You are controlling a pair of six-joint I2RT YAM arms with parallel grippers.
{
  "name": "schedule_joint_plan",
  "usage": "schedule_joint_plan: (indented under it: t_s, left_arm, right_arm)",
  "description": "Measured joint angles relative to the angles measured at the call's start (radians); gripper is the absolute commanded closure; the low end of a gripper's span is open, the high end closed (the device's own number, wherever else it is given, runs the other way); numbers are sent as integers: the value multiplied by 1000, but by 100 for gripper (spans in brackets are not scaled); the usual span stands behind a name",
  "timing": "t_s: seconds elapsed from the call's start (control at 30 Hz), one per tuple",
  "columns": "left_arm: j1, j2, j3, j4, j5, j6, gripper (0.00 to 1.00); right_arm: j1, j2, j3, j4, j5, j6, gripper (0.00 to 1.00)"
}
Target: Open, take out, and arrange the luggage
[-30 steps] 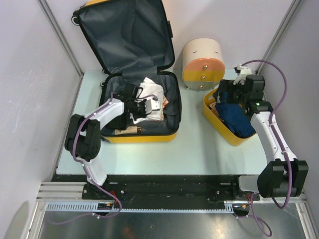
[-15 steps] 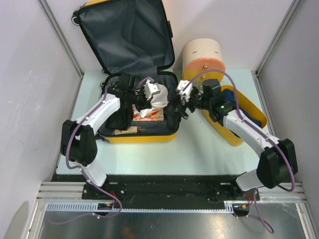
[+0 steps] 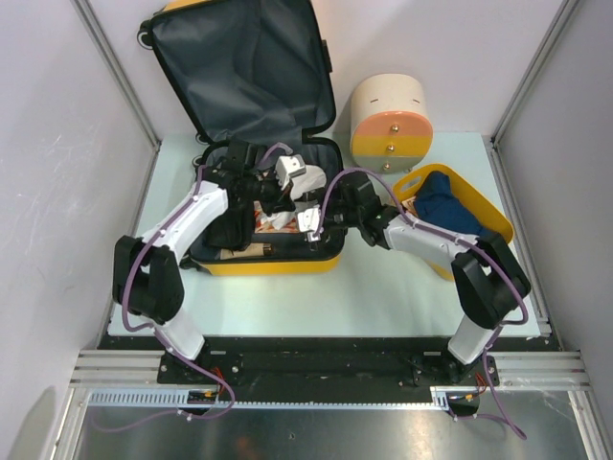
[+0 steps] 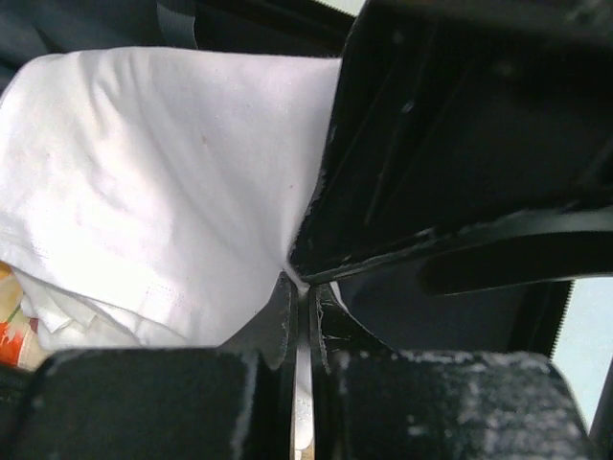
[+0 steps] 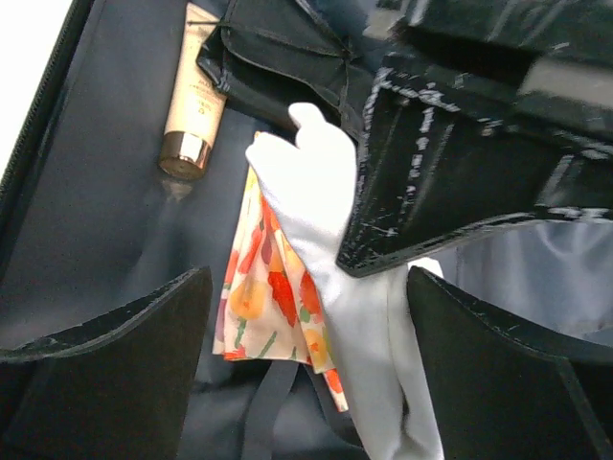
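I would raise only my right gripper if I lifted it now, because its fingers are open around the white cloth. The cloth would stay with my left gripper.
The yellow luggage (image 3: 278, 264) lies open on the table, its dark grey lid (image 3: 239, 67) propped up at the back. Over its tray my left gripper (image 3: 287, 188) is shut on a white cloth (image 3: 306, 178), which is pinched between the jaws (image 4: 300, 287) and hangs bunched (image 4: 144, 192). My right gripper (image 3: 309, 224) reaches in from the right and stands open (image 5: 306, 335) around the hanging white cloth (image 5: 335, 220) and a floral cloth (image 5: 268, 287), touching neither. A beige tube (image 5: 192, 105) and a black pouch (image 5: 287, 48) lie on the lining.
A yellow basket (image 3: 484, 206) holding a blue cloth (image 3: 442, 206) stands to the right of the luggage. A cream-and-pink drum box (image 3: 388, 120) sits behind it. Grey walls and metal posts close in both sides of the table.
My right arm has swung left from the basket into the luggage, its jaws narrowing slightly. The left gripper has raised the white cloth and shifted it toward the back.
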Motion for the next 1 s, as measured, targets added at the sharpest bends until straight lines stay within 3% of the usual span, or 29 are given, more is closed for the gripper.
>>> schedule_joint_plan:
  t_s: [0.3, 0.43, 0.53, 0.57, 0.6, 0.63, 0.67, 0.73, 0.83, 1.0]
  left_arm:
    - [8, -31, -9, -6, -5, -16, 100]
    - [7, -40, -26, -17, -6, -16, 100]
    - [8, -41, -26, -23, -9, -16, 98]
    - [8, -42, -27, -27, -9, -16, 94]
    - [8, -43, -27, -22, -10, -16, 90]
    - [9, -47, -27, -18, -16, -16, 79]
    - [11, -52, -27, -18, -23, -16, 68]
    - [11, -63, -27, -15, -28, -26, 41]
    - [17, -91, -24, -18, -6, -66, 28]
    - [92, -134, 45, -21, 52, -145, 23]
  right_arm:
    - [32, 66, 0, 100, 62, -159, 20]
    - [53, 108, 16, 133, 119, -192, 30]
    - [59, 129, 40, 143, 148, -206, 66]
    - [59, 134, 53, 148, 160, -202, 83]
    - [59, 135, 57, 143, 168, -206, 89]
    - [58, 135, 57, 137, 182, -204, 95]
    - [57, 135, 57, 137, 189, -198, 100]
    - [54, 134, 60, 138, 200, -189, 100]
    - [43, 133, 62, 123, 221, -167, 100]
    - [-12, 80, 62, 30, 249, -75, 100]
